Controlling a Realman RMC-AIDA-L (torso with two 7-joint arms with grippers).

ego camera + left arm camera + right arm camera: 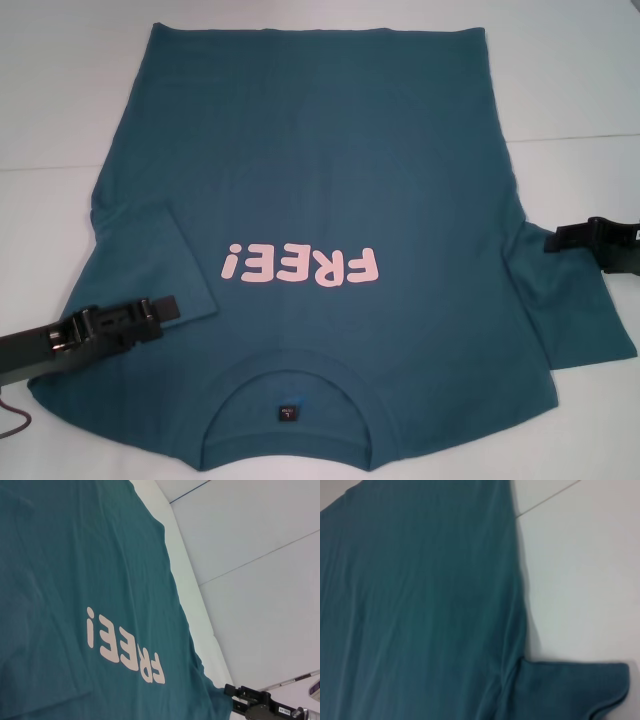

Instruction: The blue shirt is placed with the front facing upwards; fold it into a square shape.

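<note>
My right gripper will catch the sleeve if it closes now, because its fingers reach down to the table on either side of the sleeve's upper edge (pixel 577 259) (pixel 580 667).
The blue shirt (pixel 330 180) lies spread front up on the white table, its collar (pixel 290 385) and small dark label (pixel 288 411) nearest me and the hem at the far side. The pink "FREE!" print (pixel 300 265) crosses the chest. On my left, the sleeve (pixel 150 255) is folded inward onto the body. The other sleeve (pixel 580 320) lies spread out flat. My left gripper (pixel 160 310) hovers over the shirt just below the folded sleeve. My right gripper (pixel 553 240) sits at the shirt's right edge, by the armpit above the spread sleeve.
The white table (pixel 560 90) shows bare surface on both sides of the shirt and beyond the hem. A thin dark cable (pixel 15 420) hangs from the left arm at the near left corner. The left wrist view shows the right gripper (pixel 232 696) far off past the print (pixel 125 647).
</note>
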